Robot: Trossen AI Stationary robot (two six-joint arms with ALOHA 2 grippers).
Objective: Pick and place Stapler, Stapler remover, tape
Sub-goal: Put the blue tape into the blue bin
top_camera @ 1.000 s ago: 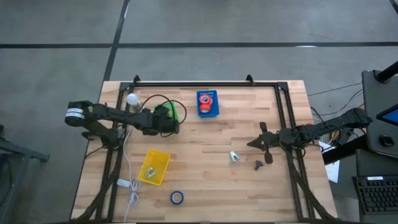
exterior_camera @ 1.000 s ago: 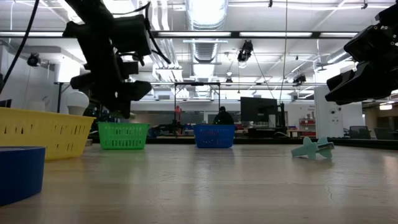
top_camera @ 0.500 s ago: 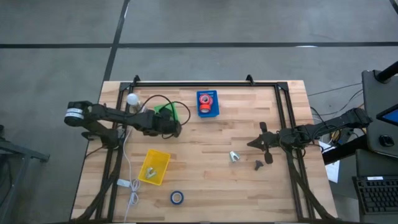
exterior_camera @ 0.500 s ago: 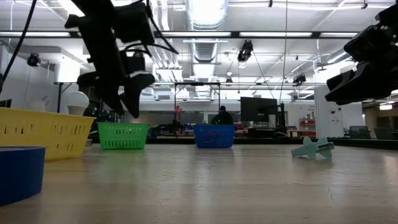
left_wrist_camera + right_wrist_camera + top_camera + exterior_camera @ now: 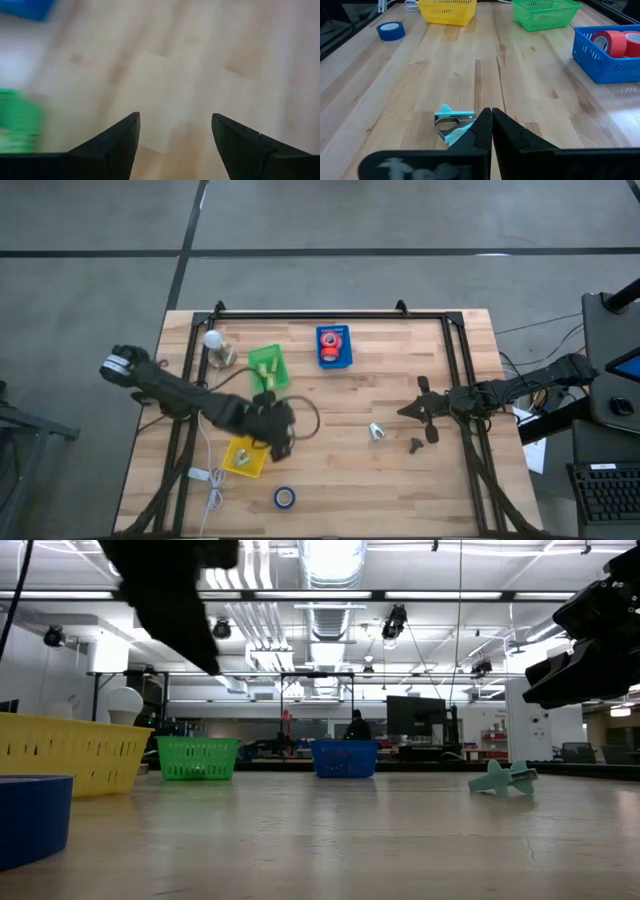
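Observation:
The blue tape roll goes in the blue bin (image 5: 345, 360), so my left gripper should pick up the roll by its ring wall (image 5: 292, 498) next.
My left gripper (image 5: 282, 442) hangs open above bare wood beside the yellow bin (image 5: 243, 460); in the left wrist view nothing is between its fingers (image 5: 175, 117). My right gripper (image 5: 403, 411) waits shut at the table's right, just behind a teal staple remover (image 5: 452, 122) lying on the wood (image 5: 377, 431). A blue tape roll (image 5: 285, 498) lies flat near the front edge. Red tape rolls (image 5: 331, 343) sit in the blue bin (image 5: 345, 360). I cannot make out the stapler; a pale shape lies in the green bin (image 5: 267, 368).
A small dark object (image 5: 415, 445) lies near the teal staple remover. A white bulb-shaped thing (image 5: 213, 340) stands at the far left, and white cables (image 5: 205, 475) run along the left side. A black frame (image 5: 330, 315) edges the table. Bare wood lies in the middle.
My left gripper has swung away from above the green bin toward the table's near edge, rising and rolling as it went. It now hangs beside the yellow bin. The green bin, which the gripper had covered, shows in full.

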